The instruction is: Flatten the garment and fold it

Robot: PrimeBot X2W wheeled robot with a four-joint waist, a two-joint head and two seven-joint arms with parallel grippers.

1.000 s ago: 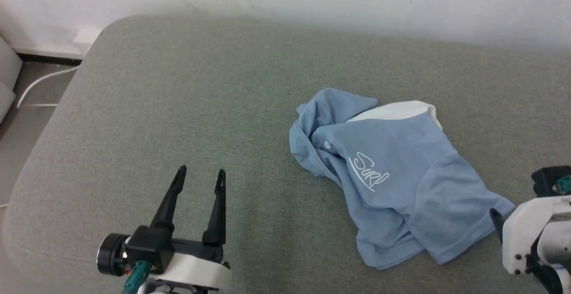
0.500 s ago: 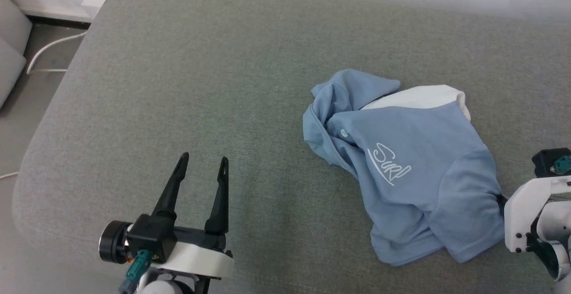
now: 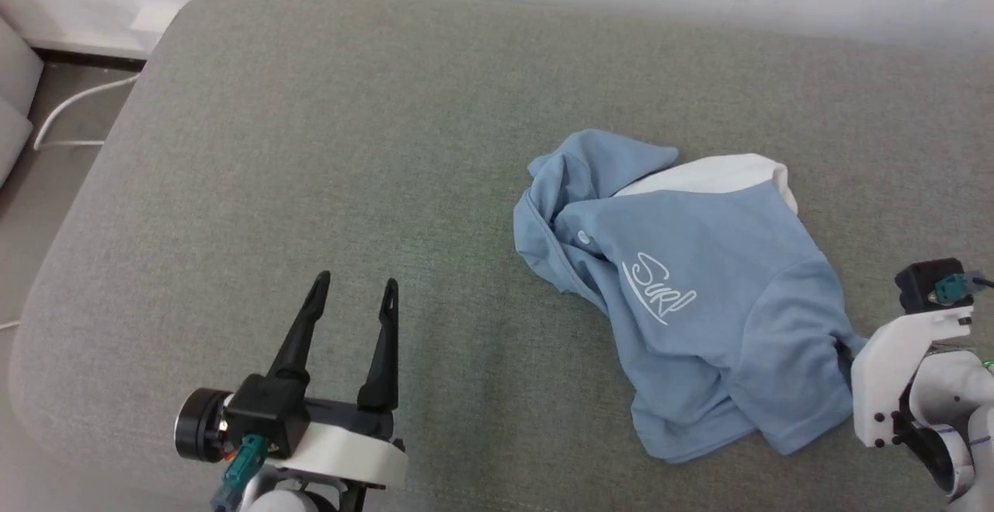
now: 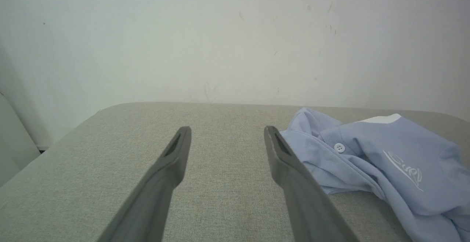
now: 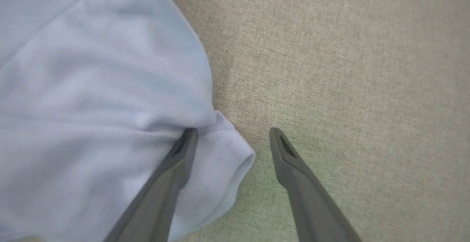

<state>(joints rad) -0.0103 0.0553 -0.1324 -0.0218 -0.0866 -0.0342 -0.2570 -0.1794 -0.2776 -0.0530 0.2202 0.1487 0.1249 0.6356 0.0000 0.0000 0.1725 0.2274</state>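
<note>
The sleeve's hem corner [image 5: 238, 151] sticks out while the rest of the shirt is crumpled, so my right gripper needs to pinch the shirt there next.
The light blue polo shirt [image 3: 699, 302] lies crumpled on the grey cushion [image 3: 349, 147], right of centre, with its white collar [image 3: 714, 174] at the far side and the "Surf" script [image 3: 656, 298] facing up. My left gripper [image 3: 355, 290] stands open over bare cushion, well to the left of the shirt [image 4: 385, 161]; in the left wrist view the left gripper [image 4: 227, 130] holds nothing. My right arm's white wrist [image 3: 893, 380] sits at the shirt's right edge. In the right wrist view the right gripper [image 5: 231, 132] is open astride a sleeve hem [image 5: 235, 154], one finger on cloth, the other over cushion.
The cushion's rounded left edge [image 3: 70, 248] drops to the floor, where a white cable [image 3: 78, 104] lies. A pale wall [image 4: 235, 32] runs along the cushion's far side. Bare cushion stretches left of and beyond the shirt.
The whole head picture has shifted, so the camera moved. My right wrist has come in closer over the shirt's right edge. The left gripper keeps its open pose.
</note>
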